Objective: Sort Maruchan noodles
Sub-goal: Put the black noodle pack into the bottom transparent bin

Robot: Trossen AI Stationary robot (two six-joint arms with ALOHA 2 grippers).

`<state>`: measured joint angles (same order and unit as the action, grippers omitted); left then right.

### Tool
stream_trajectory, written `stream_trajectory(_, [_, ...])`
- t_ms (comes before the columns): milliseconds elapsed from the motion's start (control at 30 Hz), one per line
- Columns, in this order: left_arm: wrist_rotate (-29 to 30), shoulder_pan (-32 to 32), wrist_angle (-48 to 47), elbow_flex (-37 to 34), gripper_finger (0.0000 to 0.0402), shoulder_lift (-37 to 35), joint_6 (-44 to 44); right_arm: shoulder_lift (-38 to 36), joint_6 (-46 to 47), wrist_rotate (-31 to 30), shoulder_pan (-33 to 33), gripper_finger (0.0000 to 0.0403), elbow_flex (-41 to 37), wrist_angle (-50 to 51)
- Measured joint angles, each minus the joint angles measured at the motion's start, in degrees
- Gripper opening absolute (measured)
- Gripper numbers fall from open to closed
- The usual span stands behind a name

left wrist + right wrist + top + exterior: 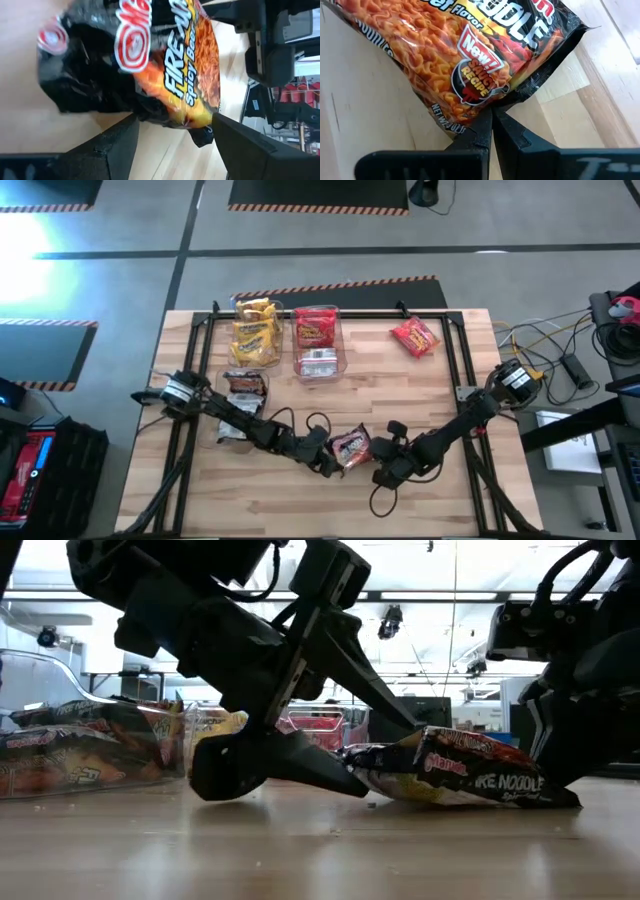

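Observation:
My left gripper will next grab the Fire noodle packet by its end (340, 457) (187, 120). Then I will sort the packet into the bin of dark packets.
A dark noodle packet (350, 446) with orange noodle print lies at the table's middle near the front, between my two grippers. My left gripper (172, 131) is open, with one finger on each side of the packet's end (175, 117). In the low view one finger (400, 715) stands above that end and the other (300, 768) is down at the table. My right gripper (492, 117) is shut at the packet's opposite edge. Farther back, yellow packets (255, 332) and red ones (318, 330) sit in clear bins. My left gripper: I cannot tell whether its fingers touch the packet's end. My right gripper pinches the packet's dark sealed edge (506, 98) between its two fingertips, slanting down from the table's right. The packet sits tilted, its right end on the wood (560, 798) and its other end (430, 738) raised.
A loose red packet (415, 337) lies at the back right. Dark packets (243, 387) sit in a clear bin (60, 755) at the left, beside my left arm. A black frame (200, 340) runs round the table. Bare wood shows along the near edge.

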<state>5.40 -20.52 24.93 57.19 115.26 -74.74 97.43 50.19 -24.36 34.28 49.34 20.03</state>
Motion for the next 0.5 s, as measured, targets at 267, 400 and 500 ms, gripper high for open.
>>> stream_trajectory(267, [9.5, 0.0, -0.5, 0.0, 0.0233, 0.0, -1.3, 0.0, -1.4, 0.1, -0.2, 0.0009, -1.2, -4.2])
stream_trajectory(400, [12.0, 0.3, -0.5, 0.0, 0.0233, 0.0, -0.9, 0.1, -3.1, 0.4, -0.2, 0.0009, -1.2, -5.8])
stream_trajectory(500, [12.7, 0.6, 0.2, 0.0, 0.0233, 0.0, 0.3, 0.1, -3.6, 0.7, -0.7, 0.0009, -1.2, -6.2])
